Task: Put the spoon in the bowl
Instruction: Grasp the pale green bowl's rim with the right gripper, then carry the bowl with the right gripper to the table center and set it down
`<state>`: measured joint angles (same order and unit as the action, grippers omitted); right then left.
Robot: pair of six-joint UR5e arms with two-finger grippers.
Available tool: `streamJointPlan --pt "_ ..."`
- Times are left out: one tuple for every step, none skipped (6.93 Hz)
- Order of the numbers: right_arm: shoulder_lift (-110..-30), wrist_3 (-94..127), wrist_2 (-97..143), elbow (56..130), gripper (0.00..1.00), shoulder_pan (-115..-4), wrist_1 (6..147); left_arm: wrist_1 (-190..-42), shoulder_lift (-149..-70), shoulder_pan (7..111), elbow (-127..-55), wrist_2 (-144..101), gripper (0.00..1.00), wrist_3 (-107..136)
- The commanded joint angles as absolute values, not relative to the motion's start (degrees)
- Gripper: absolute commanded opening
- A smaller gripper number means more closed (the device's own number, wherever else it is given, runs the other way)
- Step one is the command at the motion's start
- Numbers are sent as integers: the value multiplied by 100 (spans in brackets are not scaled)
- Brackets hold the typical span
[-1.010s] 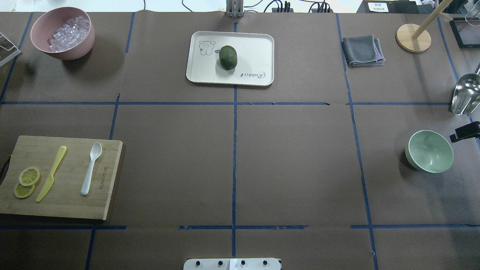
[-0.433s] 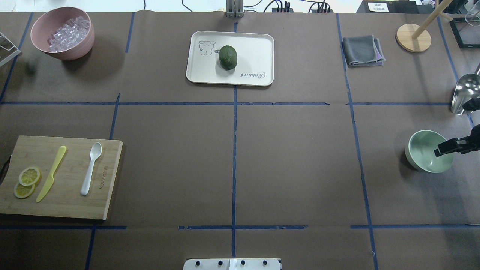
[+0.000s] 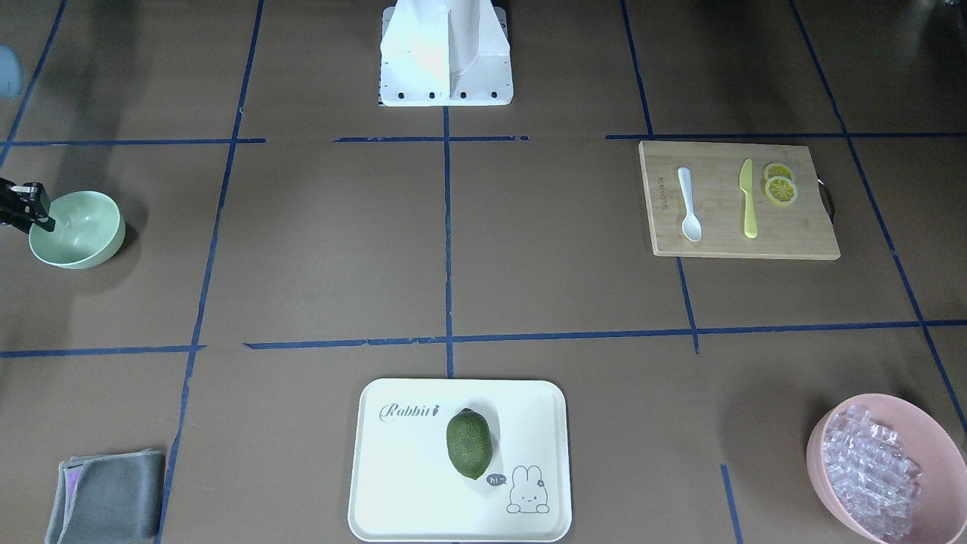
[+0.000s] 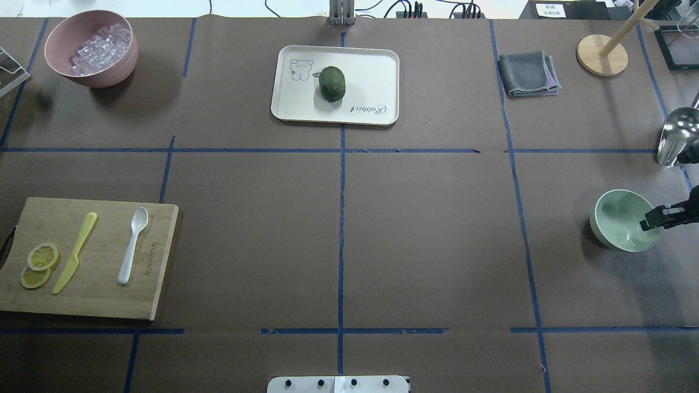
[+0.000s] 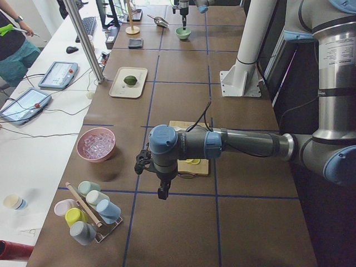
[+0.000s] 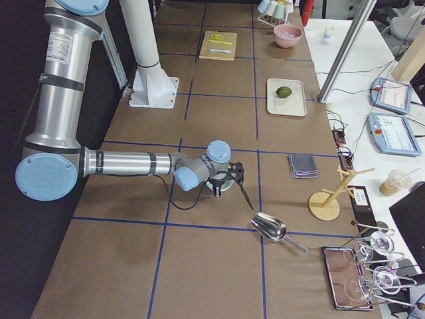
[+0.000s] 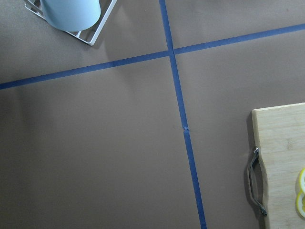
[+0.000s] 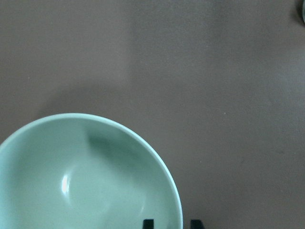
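Observation:
My right gripper needs to take the mint-green bowl by its rim (image 3: 56,217) next. I can then bring the bowl to the place where the white spoon (image 3: 689,204) goes in it.
The white spoon (image 4: 132,245) lies on the wooden cutting board (image 4: 98,297) at the near left, beside a yellow knife (image 4: 75,252); it also shows in the front view (image 3: 689,204). The mint-green bowl (image 4: 620,218) stands empty at the right. My right gripper (image 4: 653,218) hangs at the bowl's right rim. In the right wrist view the bowl (image 8: 86,181) fills the lower left and the right gripper (image 8: 170,223) is closing, with one dark fingertip on each side of the rim. My left gripper (image 5: 161,192) shows only in the left side view, left of the board; I cannot tell whether it is open.
Lemon slices (image 4: 42,256) lie on the board. A pink bowl (image 4: 57,60) of clear pieces stands far left. A white tray (image 4: 371,71) holds an avocado (image 4: 332,83). A grey cloth (image 4: 527,73), wooden stand (image 4: 600,54) and metal scoop (image 4: 677,136) are at the right.
My right gripper came down and moved a little sideways to the bowl's right rim. The spoon and bowl have not moved.

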<state>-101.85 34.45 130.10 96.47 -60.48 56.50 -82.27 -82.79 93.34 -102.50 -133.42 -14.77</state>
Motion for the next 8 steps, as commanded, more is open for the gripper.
streamJointPlan --pt "-10161 3524 13060 9816 0 -6108 5686 -8218 -8271 9334 -10248 -13342 100 -1477" --pt "-10099 4090 13078 10078 0 -6100 5704 -8218 -8271 9334 -10257 -13350 100 -1477" --pt "-9899 4896 13087 10386 0 -5969 5817 -8226 -8279 9334 -10257 -13351 100 -1477" --pt "-9470 5487 13061 10554 0 -5655 6114 -8227 -8279 9334 -10257 -13351 100 -1477" --pt "-8944 6172 12965 10582 0 -5295 6335 -8227 -8279 9334 -10257 -13351 100 -1477" --pt "-8477 6866 12677 10565 0 -4873 6450 -8209 -8271 9325 -10257 -13351 100 -1477" --pt "-7942 7221 12491 10556 0 -4504 6782 -8200 -8271 9325 -10257 -13359 100 -1477" --pt "-7275 7616 12246 10547 0 -4108 7325 -8235 -8279 9325 -10257 -13359 100 -1477"
